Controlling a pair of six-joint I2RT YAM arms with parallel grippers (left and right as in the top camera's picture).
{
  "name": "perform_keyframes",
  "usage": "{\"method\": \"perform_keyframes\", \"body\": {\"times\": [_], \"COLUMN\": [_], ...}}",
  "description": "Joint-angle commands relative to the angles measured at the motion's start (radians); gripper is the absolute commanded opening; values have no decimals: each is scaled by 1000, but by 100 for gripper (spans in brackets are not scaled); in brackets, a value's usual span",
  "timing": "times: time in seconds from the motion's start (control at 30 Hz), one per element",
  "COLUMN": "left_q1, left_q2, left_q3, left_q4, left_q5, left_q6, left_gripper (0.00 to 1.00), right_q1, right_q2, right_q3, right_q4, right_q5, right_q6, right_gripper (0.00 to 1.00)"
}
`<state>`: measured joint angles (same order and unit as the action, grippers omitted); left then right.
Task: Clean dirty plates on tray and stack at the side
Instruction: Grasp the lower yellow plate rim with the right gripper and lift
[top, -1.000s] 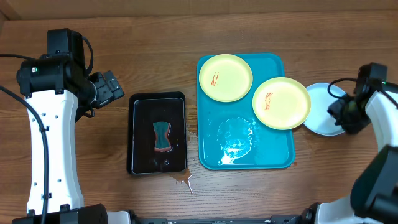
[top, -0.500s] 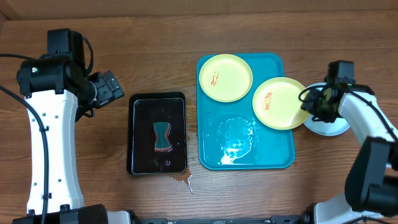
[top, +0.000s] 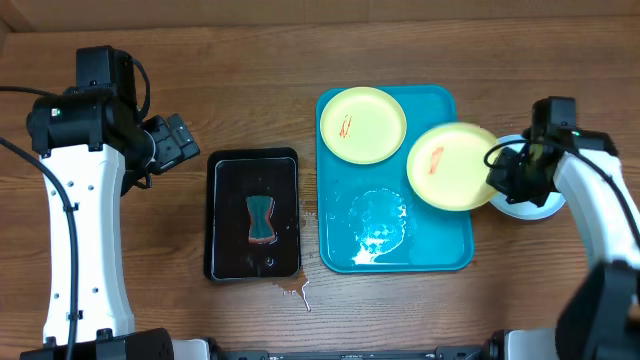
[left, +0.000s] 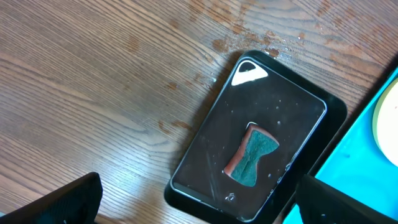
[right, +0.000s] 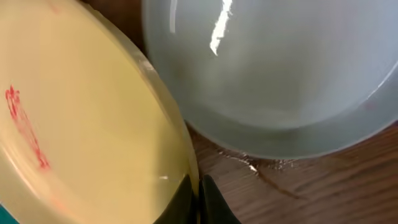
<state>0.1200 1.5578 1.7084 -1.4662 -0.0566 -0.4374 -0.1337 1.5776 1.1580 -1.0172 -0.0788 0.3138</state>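
Note:
The sponge needs to clean the dirty plate with its wide end, so my left gripper should next grab the sponge across its narrow middle (top: 261, 220) (left: 251, 155) and leave that wide end free.
The turquoise tray (top: 440, 250) holds a pale yellow plate (top: 362, 124) with a red smear at its far left. A second pale yellow plate (top: 450, 166) with a red smear is tilted over the tray's right rim. My right gripper (top: 497, 172) is shut on this plate's right edge; the wrist view shows the plate (right: 81, 124) pinched between the fingers (right: 199, 198). A light blue-mint plate (top: 530, 205) (right: 273, 68) lies on the table right of the tray. My left gripper (left: 193, 205) is open, above the table left of the black tray.
A black tray (top: 254, 215) (left: 261, 137) with a teal and red sponge (top: 260, 219) (left: 252, 155) stands left of the turquoise tray. Water pools on the turquoise tray (top: 378, 225). A small spill (top: 296, 290) lies by the black tray's front edge.
My right gripper moved left to the second yellow plate's right edge, closed on it and tilted it up. The left arm has not moved.

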Motion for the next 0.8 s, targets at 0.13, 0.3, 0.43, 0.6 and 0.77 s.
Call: {"method": "perform_keyframes", "body": {"times": [0.13, 0.3, 0.43, 0.6, 0.77], "left_q1": [4, 4, 4, 4, 4], "left_q2": [-9, -9, -9, -9, -9], "left_q3": [17, 17, 17, 17, 17], "left_q4": [4, 4, 4, 76, 147], "left_q5": [-5, -6, -5, 2, 72], "left_q6": [15, 15, 15, 11, -47], "left_gripper": [100, 100, 100, 100, 100], "right_q1": [195, 357, 402, 400, 400], "right_q2": [-107, -87, -68, -62, -63], "right_q3": [23, -119, -230, -289, -286], "right_q4": [-111, 48, 181, 254, 242], "right_q5": [-28, -23, 53, 62, 62], "right_q6": [-8, 0, 90, 77, -31], "right_gripper": [4, 4, 4, 4, 37]}}
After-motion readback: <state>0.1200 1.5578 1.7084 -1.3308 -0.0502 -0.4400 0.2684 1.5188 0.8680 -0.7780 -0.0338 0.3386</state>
